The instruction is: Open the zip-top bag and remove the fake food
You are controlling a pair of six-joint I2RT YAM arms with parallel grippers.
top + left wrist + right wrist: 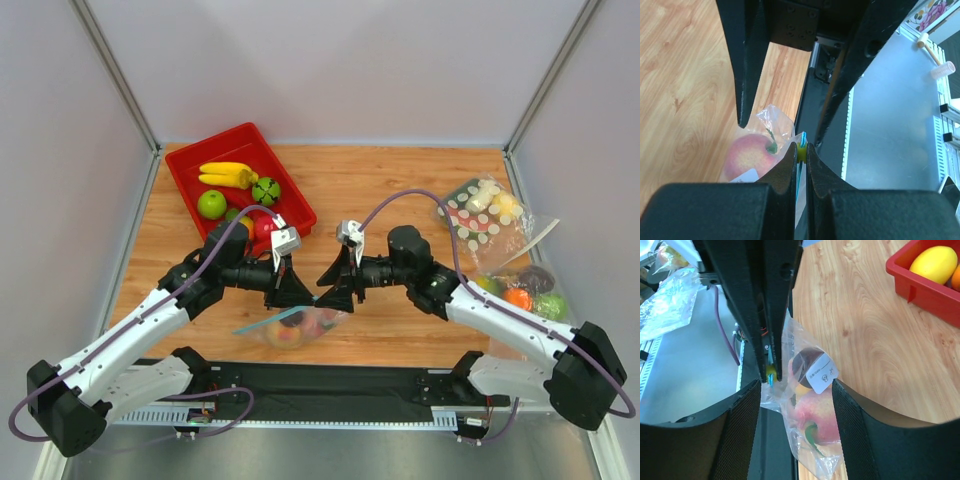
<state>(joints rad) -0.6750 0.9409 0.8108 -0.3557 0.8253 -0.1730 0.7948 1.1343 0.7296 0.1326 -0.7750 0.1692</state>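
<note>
The zip-top bag's blue-teal zip needs to be grabbed next by my right gripper at the zip's end [317, 298] beside the yellow slider [771, 373]. Then my left gripper's slider can open the zip-top bag.
The zip-top bag [300, 326] hangs near the table's front edge, between the two grippers. It holds the fake food: a pink-red peach [816, 415], a dark purple fruit [801, 361] and a yellow-orange fruit [285, 336]. My left gripper [801, 148] is shut on the bag's yellow slider [771, 373] and blue-teal zip strip [803, 137]. In the top view the left gripper [300, 292] is at the bag's top. My right gripper [796, 385] is wide open, its fingers on either side of the bag without touching it. In the top view the right gripper [335, 291] faces the left one.
A red tray [186, 182] at the back left holds bananas [228, 175], a green apple [211, 204] and a green ball [266, 190]. A crinkly bag with white discs [483, 213] and another bag of fruit [528, 287] lie at the right. A black rail [330, 380] runs along the near edge.
</note>
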